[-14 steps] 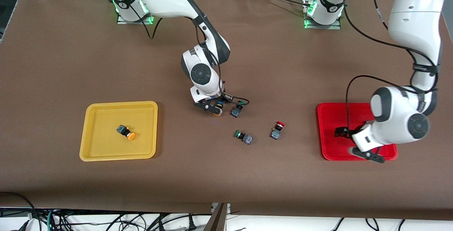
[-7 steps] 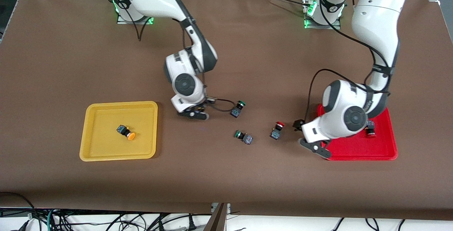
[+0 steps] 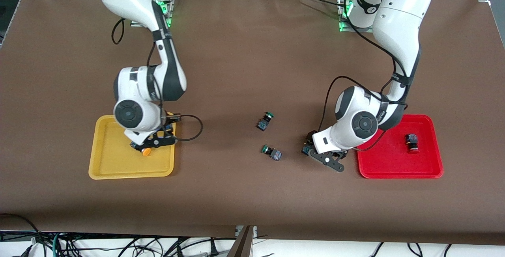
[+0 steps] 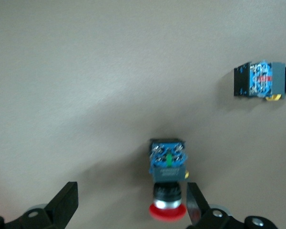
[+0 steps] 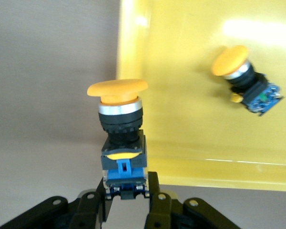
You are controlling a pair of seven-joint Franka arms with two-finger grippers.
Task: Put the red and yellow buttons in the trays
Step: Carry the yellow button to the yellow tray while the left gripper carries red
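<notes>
The red button should go in the red tray, so the left gripper should next grab it by its blue-grey base (image 4: 168, 160).
My right gripper (image 3: 156, 142) hangs over the yellow tray (image 3: 98, 162) at its rim toward the table's middle. It is shut on the blue-grey base of a yellow button (image 5: 120, 124), held cap outward. A second yellow button (image 3: 146, 151) lies in that tray. My left gripper (image 3: 321, 155) is open and low over a red button (image 4: 168, 176) on the brown table. That button sits between the fingers, close to one pad (image 4: 195, 205), beside the red tray (image 3: 394, 162). Another red button (image 3: 412, 143) lies in the red tray.
Two green-capped switches lie mid-table between the trays, one (image 3: 265, 121) farther from the front camera and one (image 3: 272, 152) nearer. The left wrist view shows one switch's base (image 4: 260, 81) with its cap cut off.
My right arm carried the yellow button from the table's middle to over the yellow tray. My left arm swung off the red tray, uncovering a red button lying there, and came over the one on the table.
</notes>
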